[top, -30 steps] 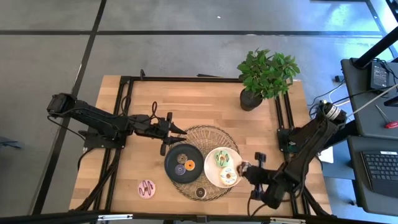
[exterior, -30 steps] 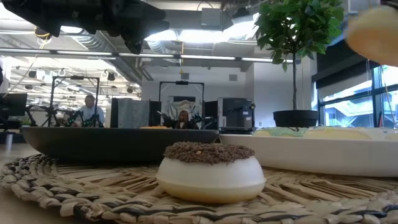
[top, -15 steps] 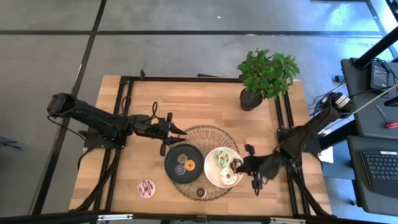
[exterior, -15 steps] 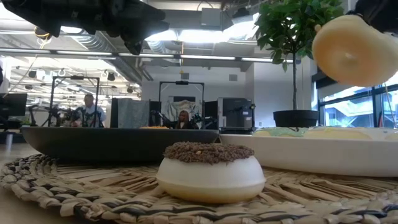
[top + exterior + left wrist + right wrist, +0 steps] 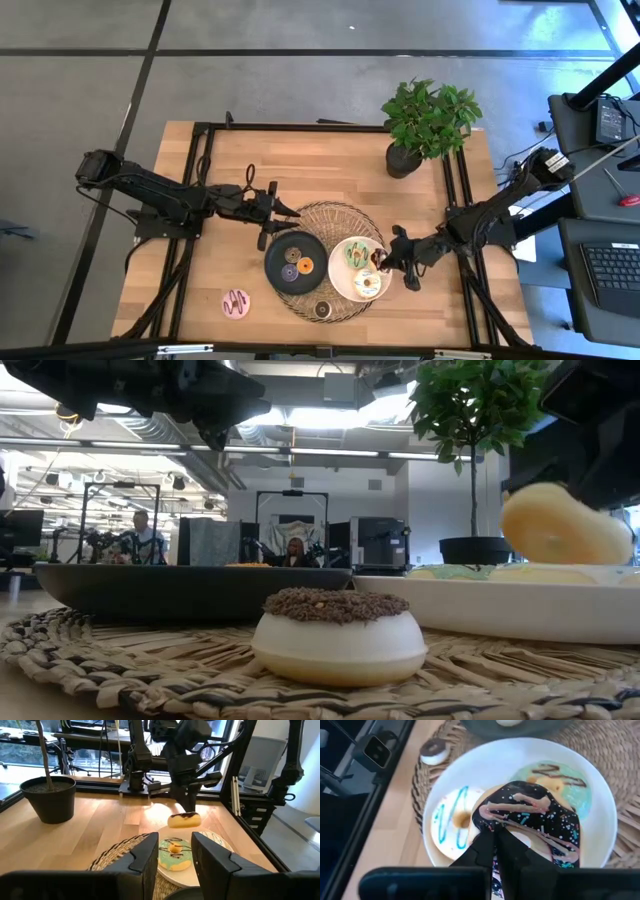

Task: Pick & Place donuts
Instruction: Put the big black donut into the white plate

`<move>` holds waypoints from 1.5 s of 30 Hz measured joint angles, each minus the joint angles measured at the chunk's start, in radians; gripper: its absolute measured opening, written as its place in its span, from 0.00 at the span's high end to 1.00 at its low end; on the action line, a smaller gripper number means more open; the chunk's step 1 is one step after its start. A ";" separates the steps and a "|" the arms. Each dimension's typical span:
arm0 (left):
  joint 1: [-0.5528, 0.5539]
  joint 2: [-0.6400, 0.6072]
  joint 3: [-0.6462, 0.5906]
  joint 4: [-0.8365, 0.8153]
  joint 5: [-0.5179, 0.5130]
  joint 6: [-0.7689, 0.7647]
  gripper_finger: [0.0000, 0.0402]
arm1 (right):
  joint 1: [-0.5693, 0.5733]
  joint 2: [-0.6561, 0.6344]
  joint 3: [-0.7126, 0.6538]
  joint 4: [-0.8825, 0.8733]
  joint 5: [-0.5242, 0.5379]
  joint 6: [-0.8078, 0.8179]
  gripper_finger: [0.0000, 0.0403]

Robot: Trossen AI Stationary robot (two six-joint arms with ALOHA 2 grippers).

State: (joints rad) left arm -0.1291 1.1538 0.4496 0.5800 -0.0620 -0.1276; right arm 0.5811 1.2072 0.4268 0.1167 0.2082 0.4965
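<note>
I need to open my right gripper. The chocolate donut [image 5: 378, 257] is over part of the cream and green donuts inside the white plate [image 5: 338, 282], so the chocolate donut would rest there.
My right gripper [image 5: 384, 263] is over the white plate [image 5: 338, 282], shut on a chocolate-iced donut [image 5: 530, 817] with pink drizzle. On that plate lie a green donut [image 5: 357, 253] and a cream donut [image 5: 367, 286] with blue lines. The black plate [image 5: 280, 250] holds a purple donut [image 5: 290, 272] and an orange donut [image 5: 305, 265]. A brown-topped donut [image 5: 338, 635] rests flat on the woven mat. A pink striped donut [image 5: 236, 300] lies on the bare wood. My left gripper [image 5: 285, 210] hovers open at the mat's far left edge. My right gripper pinches the chocolate donut by its rim [image 5: 492, 817] between the two fingers, pointing steeply down from the table's right side. The donut is tilted, its cream underside [image 5: 565, 525] showing, low over the white plate. I cannot tell whether it touches the plate.
A round woven mat [image 5: 340, 215] lies under both plates. A potted plant [image 5: 425, 125] stands at the far right of the table. Black rails [image 5: 200, 180] run along both table sides. Bare wood lies open at the far middle and the near left.
My right gripper has carried the chocolate donut from the near right toward the table's left, over the white plate, and has come down toward it. The donut has tipped and now hangs just above the plate.
</note>
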 joint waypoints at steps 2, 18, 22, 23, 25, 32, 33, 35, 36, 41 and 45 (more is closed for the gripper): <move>0.000 0.000 0.000 -0.004 0.000 0.000 0.72 | -0.006 0.000 -0.013 0.015 -0.001 0.000 0.96; 0.000 0.000 0.000 -0.008 0.009 -0.017 0.72 | -0.016 0.001 -0.029 0.046 -0.025 0.031 0.92; 0.000 0.000 0.000 -0.008 0.010 -0.019 0.71 | -0.015 0.001 -0.029 0.046 -0.020 0.021 0.90; 0.000 0.000 0.000 -0.008 0.010 -0.019 0.71 | -0.015 0.001 -0.029 0.046 -0.020 0.021 0.90; 0.000 0.000 0.000 -0.008 0.010 -0.019 0.72 | -0.015 0.001 -0.029 0.044 -0.020 0.021 0.89; 0.000 0.000 0.000 -0.008 0.010 -0.019 0.72 | -0.015 0.001 -0.029 0.032 -0.026 0.046 0.84; 0.000 0.000 0.000 -0.008 0.010 -0.019 0.72 | -0.015 0.001 -0.029 0.031 -0.026 0.048 0.83; 0.000 0.000 0.000 -0.009 0.010 -0.019 0.71 | -0.015 0.001 -0.029 0.031 -0.026 0.047 0.81; 0.000 0.000 0.000 -0.009 0.010 -0.019 0.71 | -0.015 0.001 -0.029 0.031 -0.026 0.047 0.80; 0.000 0.000 0.000 -0.009 0.011 -0.036 0.72 | -0.015 0.001 -0.029 0.027 -0.027 0.048 0.75; 0.000 0.000 0.000 -0.009 0.011 -0.042 0.72 | -0.015 0.001 -0.029 0.026 -0.038 0.047 0.70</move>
State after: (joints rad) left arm -0.1291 1.1538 0.4496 0.5714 -0.0513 -0.1698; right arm 0.5659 1.2083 0.3973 0.1425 0.1698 0.5438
